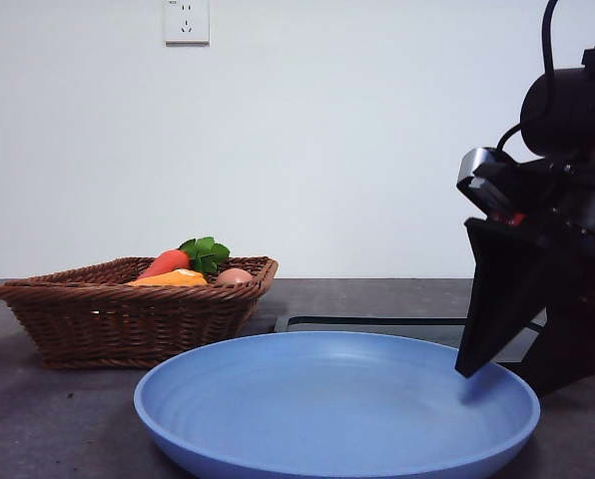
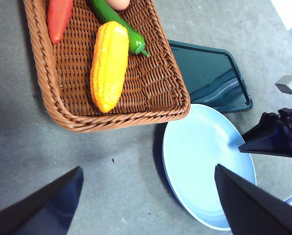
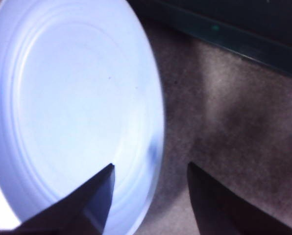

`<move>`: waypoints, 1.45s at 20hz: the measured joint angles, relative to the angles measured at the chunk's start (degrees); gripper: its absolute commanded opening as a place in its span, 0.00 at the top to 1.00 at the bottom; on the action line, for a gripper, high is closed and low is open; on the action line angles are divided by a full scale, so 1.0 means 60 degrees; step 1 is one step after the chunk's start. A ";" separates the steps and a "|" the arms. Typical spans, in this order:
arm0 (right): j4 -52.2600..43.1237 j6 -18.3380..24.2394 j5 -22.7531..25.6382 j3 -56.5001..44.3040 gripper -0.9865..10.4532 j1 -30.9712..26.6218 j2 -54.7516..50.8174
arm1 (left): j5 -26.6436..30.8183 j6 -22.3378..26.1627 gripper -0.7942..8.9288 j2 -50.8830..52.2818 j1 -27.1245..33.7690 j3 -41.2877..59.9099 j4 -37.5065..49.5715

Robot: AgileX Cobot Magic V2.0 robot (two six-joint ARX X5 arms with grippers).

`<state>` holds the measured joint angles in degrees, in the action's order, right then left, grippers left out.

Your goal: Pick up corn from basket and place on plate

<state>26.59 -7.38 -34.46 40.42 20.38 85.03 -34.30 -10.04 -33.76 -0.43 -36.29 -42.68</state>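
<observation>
My right gripper grabs the plate by its rim [image 1: 507, 389] next, to set the plate ready for the corn [image 1: 173, 279].
The corn [image 2: 108, 64] [image 1: 173, 279], a long yellow cob, lies flat in the brown wicker basket [image 2: 43, 73] [image 1: 108, 319] on the left of the table. The light-blue plate [image 1: 327, 419] [image 2: 205, 161] [image 3: 62, 98] rests in front, to the right of the basket, with nothing on it. High above the table beside the basket, my left gripper [image 2: 148, 168] is open and holds nothing. My right gripper [image 3: 150, 167] [image 1: 502, 379] [image 2: 273, 139] is open just above the plate's right rim, one jaw over the plate and one over the table.
In the basket with the corn are a red-orange carrot [image 2: 58, 17] [image 1: 165, 262] with green leaves, a green pepper [image 2: 121, 27] and a pale egg-like thing [image 1: 234, 275]. A flat dark tray [image 2: 209, 73] [image 1: 377, 324] [image 3: 234, 29] lies behind the plate.
</observation>
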 measured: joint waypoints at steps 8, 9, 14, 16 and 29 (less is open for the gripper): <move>-0.0131 -0.0084 0.0576 0.0007 0.91 0.0033 0.0047 | 0.0000 0.0000 0.48 -0.0084 0.0000 0.0000 -0.0069; -0.0131 -0.0102 0.0692 0.0007 0.91 0.0033 0.0047 | 0.0000 0.0000 0.48 -0.0117 0.0000 0.0000 -0.0069; -0.0051 -0.0248 0.0721 0.0106 0.91 0.0040 0.0047 | 0.0000 0.0004 0.48 -0.0204 -0.0004 0.0000 0.0000; 0.0222 -0.0281 0.0761 0.0291 0.91 0.0036 -0.0058 | 0.0004 0.0018 0.48 -0.0426 -0.0098 -0.0029 0.0087; 0.3315 0.0076 0.1144 0.2991 0.91 -0.0138 -0.2798 | 0.3603 0.0696 0.48 -0.4306 -0.2630 -0.2401 0.1712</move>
<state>46.48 -6.92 -27.59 58.37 19.55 68.25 -12.69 -5.87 -59.59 -16.21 -50.70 -32.40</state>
